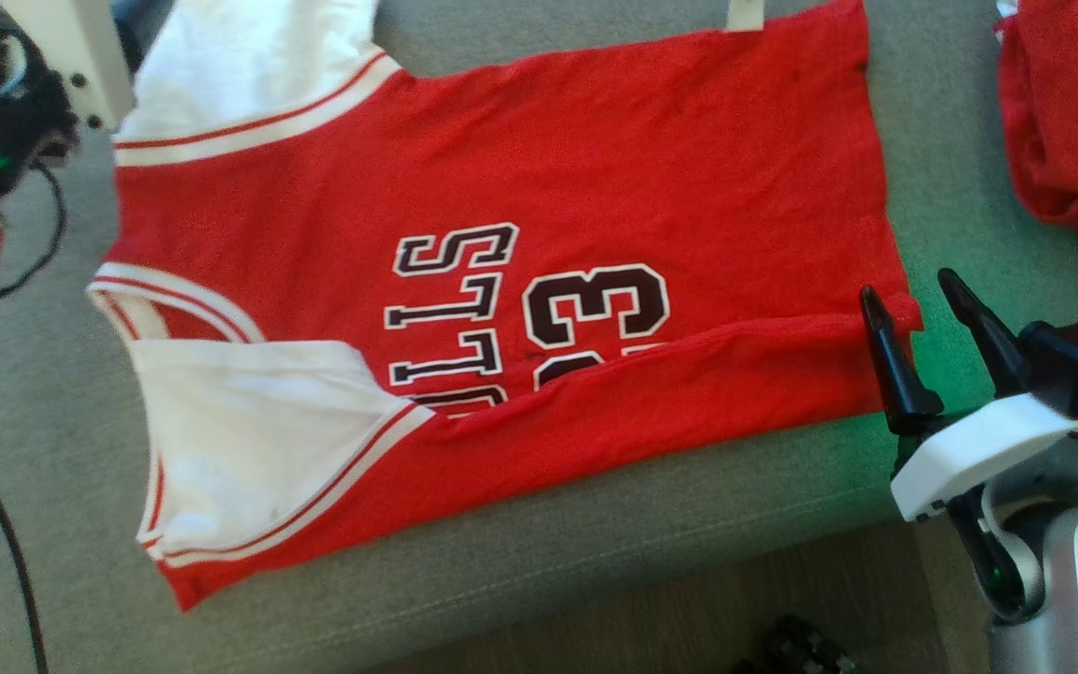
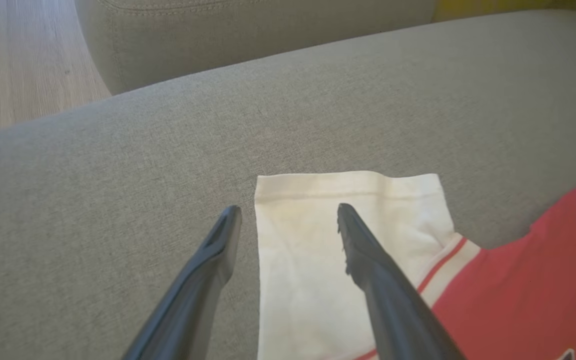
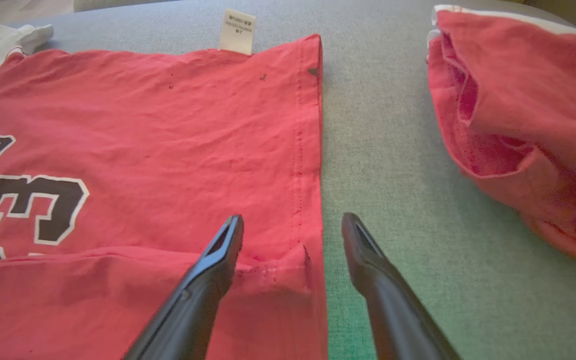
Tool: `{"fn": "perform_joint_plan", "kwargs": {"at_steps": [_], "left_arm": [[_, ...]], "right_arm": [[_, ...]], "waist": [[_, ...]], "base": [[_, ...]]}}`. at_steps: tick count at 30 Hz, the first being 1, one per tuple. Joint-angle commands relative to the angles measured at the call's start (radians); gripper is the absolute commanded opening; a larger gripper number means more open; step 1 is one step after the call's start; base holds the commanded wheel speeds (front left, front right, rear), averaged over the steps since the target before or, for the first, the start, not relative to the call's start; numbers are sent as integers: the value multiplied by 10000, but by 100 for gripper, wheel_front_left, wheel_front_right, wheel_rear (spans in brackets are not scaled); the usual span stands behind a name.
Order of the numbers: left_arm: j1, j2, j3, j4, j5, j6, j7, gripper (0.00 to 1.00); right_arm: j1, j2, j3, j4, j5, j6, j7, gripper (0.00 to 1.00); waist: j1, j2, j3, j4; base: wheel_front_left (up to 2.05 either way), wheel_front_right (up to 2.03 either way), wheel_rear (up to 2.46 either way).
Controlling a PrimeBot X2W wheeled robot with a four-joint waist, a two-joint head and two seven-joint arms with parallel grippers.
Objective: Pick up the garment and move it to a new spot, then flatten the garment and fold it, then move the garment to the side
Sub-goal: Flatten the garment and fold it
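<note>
I should next use my left gripper to pinch the sleeve by its hem corner (image 2: 262,185), where the sleeve's edge is free. The white sleeve (image 2: 313,240) lies flat on the cushion.
A red jersey (image 1: 595,187) with white sleeves and the number 23 lies spread on the grey cushion (image 1: 932,140); its near long edge is folded over onto the print. My right gripper (image 1: 909,285) stands open at the hem's near corner. In the right wrist view the right gripper (image 3: 293,220) has one finger over the red cloth (image 3: 143,125) and the other over bare cushion, with nothing held. My left gripper (image 2: 288,215) is open above the far white sleeve (image 2: 318,240), one finger over the sleeve and one beside its edge.
A second red garment (image 1: 1072,122) lies bunched at the far right of the cushion, also seen as a crumpled heap (image 3: 528,115). A white care tag (image 3: 238,31) sticks out past the jersey's far edge. Wooden floor (image 1: 689,608) runs below the cushion's front edge. A black cable (image 1: 24,253) hangs at left.
</note>
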Motion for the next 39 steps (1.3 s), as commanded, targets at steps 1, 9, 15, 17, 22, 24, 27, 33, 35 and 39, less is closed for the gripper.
{"fn": "perform_joint_plan", "kwargs": {"at_steps": [1,9,15,17,22,24,27,33,35,39], "left_arm": [[-707,687,157,27,180,-35,44,100],[-1524,1119,-594,1108,716,-65,-45,100],[-1838,1120,-903,1525,734,-69,-370,100],[-1947,1086,-1012,1633,641,-70,-467,100],[-2182,1146,-1320,1959,574,-71,-589,100],[-2240,1159,-1398,2118,524,-71,-612,100],[-2235,1114,-1643,2145,279,-72,-513,100],[-2192,1274,-2416,1671,-354,-72,-169,29],[-2211,1382,-2594,1587,-476,-72,-227,0],[-2274,1553,-2808,1573,-663,-72,-539,0]], "right_arm": [[-222,-121,275,-240,130,-4,-176,100],[-395,-121,439,-39,370,-4,-453,100],[-514,-121,490,75,361,-4,-510,100],[-557,-121,492,89,354,-4,-517,100],[-566,-121,532,85,391,-4,-553,100],[-566,-121,543,80,419,-4,-557,100],[-568,-121,509,79,425,-4,-575,100],[-631,-121,419,82,372,-4,-558,100],[-699,-121,458,67,356,-4,-552,100],[-946,-121,616,93,332,-4,-495,100]], "waist": [[-2,0,354,-334],[-2,0,796,-595],[-2,0,913,-732],[-2,0,955,-766],[-2,0,1038,-850],[-2,0,1057,-879],[-2,0,1063,-889],[-2,0,1028,-836],[-2,0,1023,-835],[-2,0,1002,-853]], "base": [[0,0,0],[0,0,0],[0,0,0],[0,0,0],[0,0,0],[0,0,0],[0,0,0],[0,0,0],[0,0,0],[0,0,0]]}}
